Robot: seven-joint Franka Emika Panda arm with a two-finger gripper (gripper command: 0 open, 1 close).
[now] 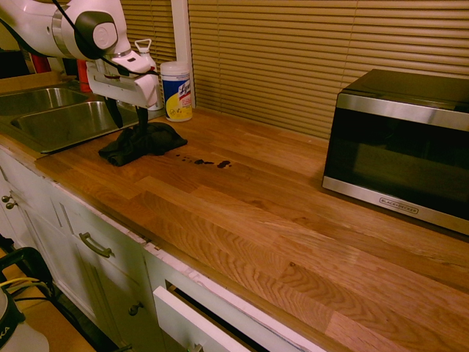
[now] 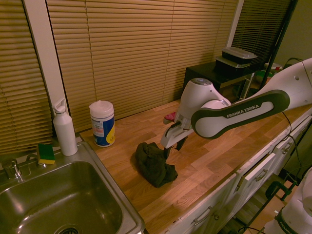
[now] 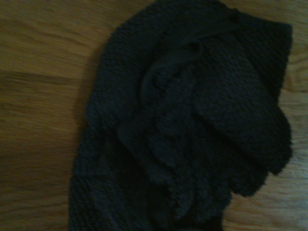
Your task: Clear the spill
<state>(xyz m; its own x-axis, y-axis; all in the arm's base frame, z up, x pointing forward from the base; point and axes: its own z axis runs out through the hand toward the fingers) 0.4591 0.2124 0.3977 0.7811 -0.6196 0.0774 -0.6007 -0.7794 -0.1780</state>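
My gripper pinches the rag by the bunched-up fold (image 1: 138, 134) rising at its middle next, since the rag's outer edges lie slack on the wood.
The spill (image 1: 212, 162) is a short row of small dark blotches on the wooden counter (image 1: 278, 220), just right of a crumpled black rag (image 1: 143, 143). My gripper (image 1: 128, 125) hangs open right above the rag, one dark finger on each side of its raised middle, with nothing held. From the other side, the gripper (image 2: 174, 147) sits over the rag's (image 2: 153, 163) far edge, and the arm hides the spill. In the wrist view the rag (image 3: 192, 130) fills most of the picture, lying folded on the wood.
A steel sink (image 1: 66, 121) lies left of the rag. A wipes canister (image 1: 176, 92) stands behind it against the blinds, with a white bottle (image 2: 64, 127) and a sponge (image 2: 46, 153) by the sink. A microwave (image 1: 403, 147) stands far right. A drawer (image 1: 198, 323) is ajar below the counter's front edge.
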